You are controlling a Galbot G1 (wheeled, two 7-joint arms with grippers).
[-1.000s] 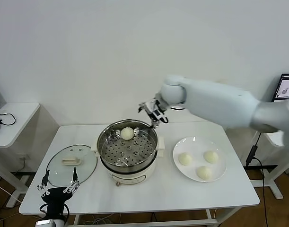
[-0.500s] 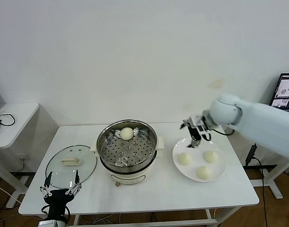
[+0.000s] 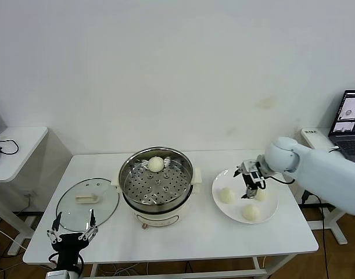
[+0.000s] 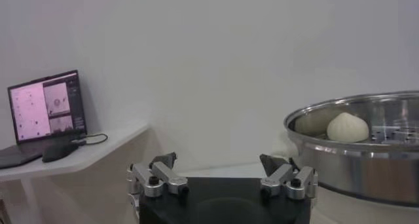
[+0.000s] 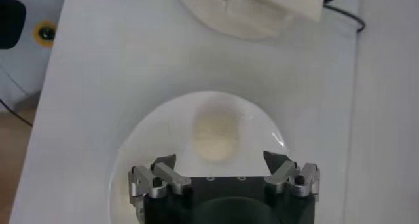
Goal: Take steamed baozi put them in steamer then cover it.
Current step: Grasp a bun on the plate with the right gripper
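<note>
The robot's right gripper will grab the baozi by its rounded sides next, to fill the steamer.
The steamer stands mid-table with one baozi on its perforated tray, also seen in the left wrist view as a baozi inside the steel pot. Three more baozi lie on a white plate. My right gripper hangs open low over the plate, beside the right-hand bun. In the right wrist view a baozi lies just beyond the open right gripper. The glass cover lies flat left of the steamer. My left gripper waits open at the table's front left.
The white table holds everything. A side table with cables stands at the left and a laptop at the far right. The left wrist view shows the left gripper and another laptop.
My right arm has swung from the steamer's back rim rightward and down to the plate of buns, still open and empty. The left arm has hardly moved.
</note>
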